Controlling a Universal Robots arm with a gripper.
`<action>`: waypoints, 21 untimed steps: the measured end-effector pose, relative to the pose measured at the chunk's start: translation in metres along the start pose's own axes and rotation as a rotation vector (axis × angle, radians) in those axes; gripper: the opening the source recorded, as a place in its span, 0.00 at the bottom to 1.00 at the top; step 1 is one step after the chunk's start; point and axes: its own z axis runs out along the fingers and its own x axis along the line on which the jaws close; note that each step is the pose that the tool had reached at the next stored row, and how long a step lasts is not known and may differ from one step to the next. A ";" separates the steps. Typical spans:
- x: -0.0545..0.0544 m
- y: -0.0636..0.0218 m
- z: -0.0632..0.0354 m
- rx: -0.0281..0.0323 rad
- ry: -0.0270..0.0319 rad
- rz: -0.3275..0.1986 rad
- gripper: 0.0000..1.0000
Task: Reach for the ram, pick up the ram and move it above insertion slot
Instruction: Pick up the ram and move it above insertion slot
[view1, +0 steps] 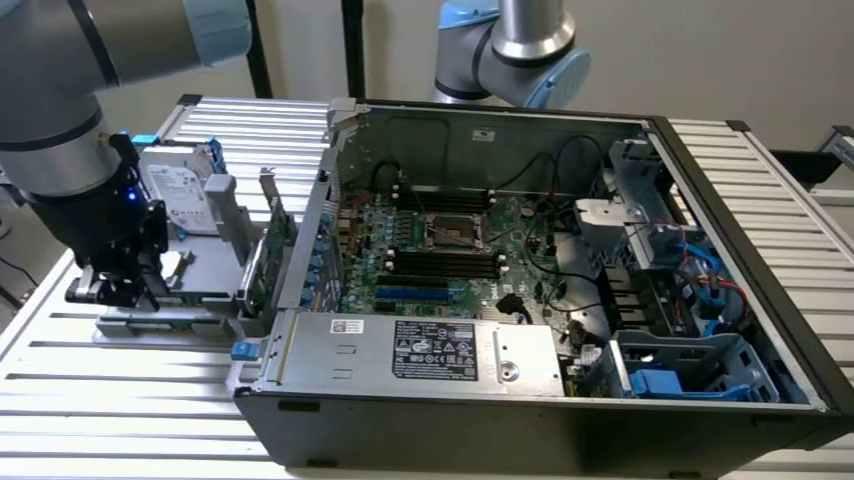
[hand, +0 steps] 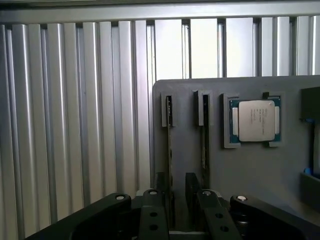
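Note:
The gripper grabs the ram by its open middle stretch next, where both flat sides are free, since the holder's bracket wraps the ram's end.
Two rams stand on edge in slots of a grey holder plate: one ram and a second ram beside it. My gripper is low over the plate, open, its two fingers either side of the first ram, which runs close to one finger. The second ram lies just outside the other finger. In the exterior view my gripper hangs over the holder at that view's left, outside the computer case. The black memory slots lie on the motherboard inside the case.
A processor chip sits in a pocket of the holder. A hard drive and an upright green expansion card stand between my gripper and the case wall. My own arm's base rises behind the case. The slatted metal table lies all around.

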 end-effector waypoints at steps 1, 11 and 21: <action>0.000 -0.0001 0.0019 -0.0001 0.0001 -0.001 0.31; 0.000 -0.0008 0.0200 0.0001 0.0003 -0.010 0.31; 0.000 -0.0011 0.0294 0.0003 0.0000 -0.044 0.31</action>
